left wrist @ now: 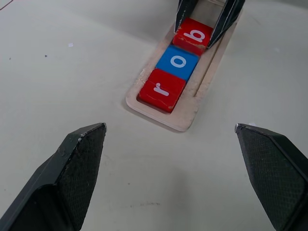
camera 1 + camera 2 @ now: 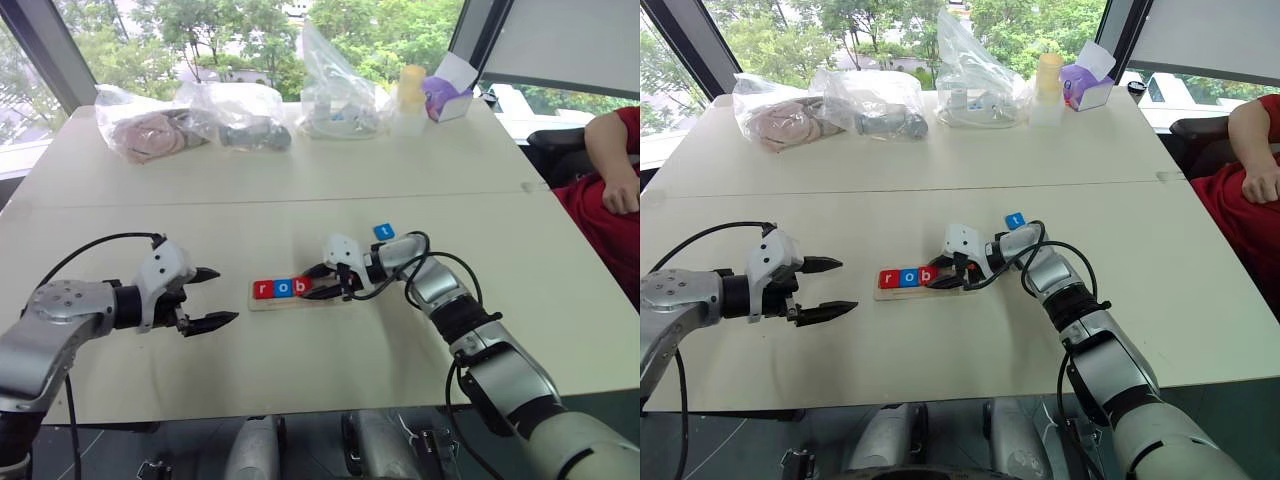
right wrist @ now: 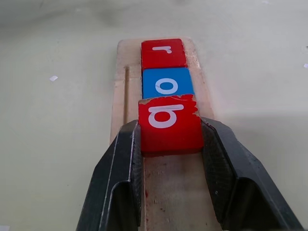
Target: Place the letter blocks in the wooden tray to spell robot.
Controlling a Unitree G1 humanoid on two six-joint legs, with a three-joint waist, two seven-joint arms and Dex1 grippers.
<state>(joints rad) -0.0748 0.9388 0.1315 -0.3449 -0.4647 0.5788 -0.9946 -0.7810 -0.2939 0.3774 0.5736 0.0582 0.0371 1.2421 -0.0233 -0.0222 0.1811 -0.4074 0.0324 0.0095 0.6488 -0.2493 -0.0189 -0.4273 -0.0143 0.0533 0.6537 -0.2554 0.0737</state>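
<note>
The red b block [image 3: 171, 125] sits low in the tray slot behind the blue o, so my right gripper should open its fingers.
The wooden tray [image 3: 122, 91] lies in the middle of the table. In it sit three letter blocks in a row: a red r [image 2: 263, 289], a blue o [image 2: 283, 288] and a red b [image 3: 169, 126]. My right gripper [image 3: 169, 132] is shut on the b block, its fingers along the tray, with the block low over the tray right behind the o. A blue t block [image 2: 384, 232] lies on the table just beyond my right wrist. My left gripper [image 2: 226, 295] hovers open to the left of the tray's r end, holding nothing.
Several clear plastic bags [image 2: 240, 115] with items lie along the table's far side, next to a yellow-capped bottle [image 2: 411, 95] and a purple box [image 2: 447, 95]. A person in red [image 2: 610, 190] sits at the right edge of the table.
</note>
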